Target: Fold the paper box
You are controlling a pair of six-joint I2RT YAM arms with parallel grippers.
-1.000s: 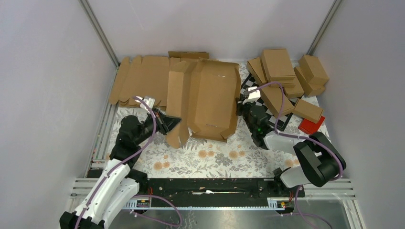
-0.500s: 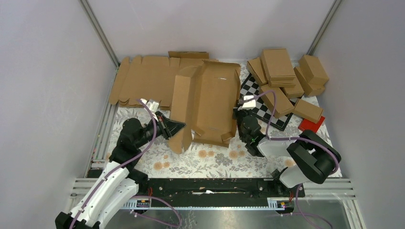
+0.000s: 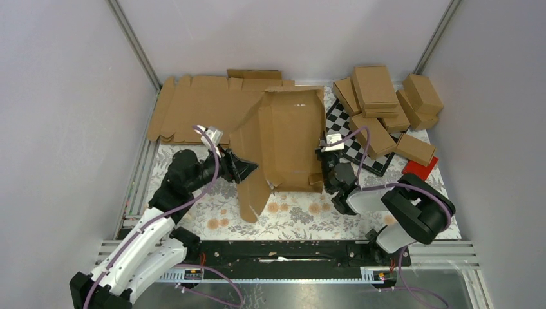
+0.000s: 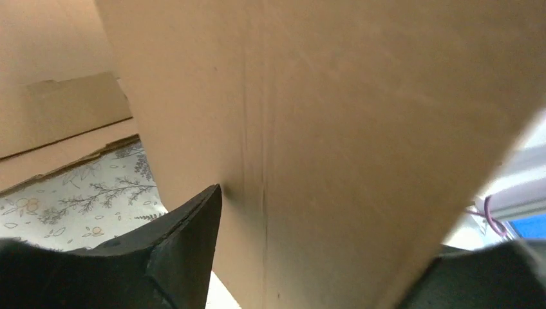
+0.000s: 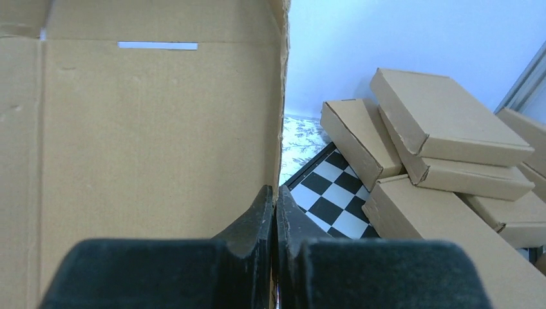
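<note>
The paper box's sides need to stay free for my right gripper to fold, so my left gripper should next hold the paper box's long flap by the flap's outer edge.
The paper box (image 3: pixel 290 135) is a brown cardboard blank, partly raised, at mid-table. Its long left flap (image 3: pixel 252 187) hangs down toward the front. My left gripper (image 3: pixel 243 168) is open at that flap. In the left wrist view the cardboard (image 4: pixel 360 116) fills the frame, with one dark finger (image 4: pixel 187 244) at its face and the other at the lower right corner. My right gripper (image 3: pixel 321 168) is shut on the box's right wall. The right wrist view shows its fingertips (image 5: pixel 275 193) pinched on that wall's edge (image 5: pixel 281 96), beside the inner panel (image 5: pixel 154 129).
A stack of flat cardboard blanks (image 3: pixel 193 109) lies at the back left. Several closed brown boxes (image 3: pixel 386 103) (image 5: pixel 444 129) are piled at the back right on a checkered board (image 3: pixel 351 145) (image 5: pixel 328 193). A red object (image 3: pixel 420 169) sits on the floral cloth (image 3: pixel 290 212).
My left gripper has opened and let go of the left flap, which has swung down toward the front. The right gripper has drawn the box's right wall nearer.
</note>
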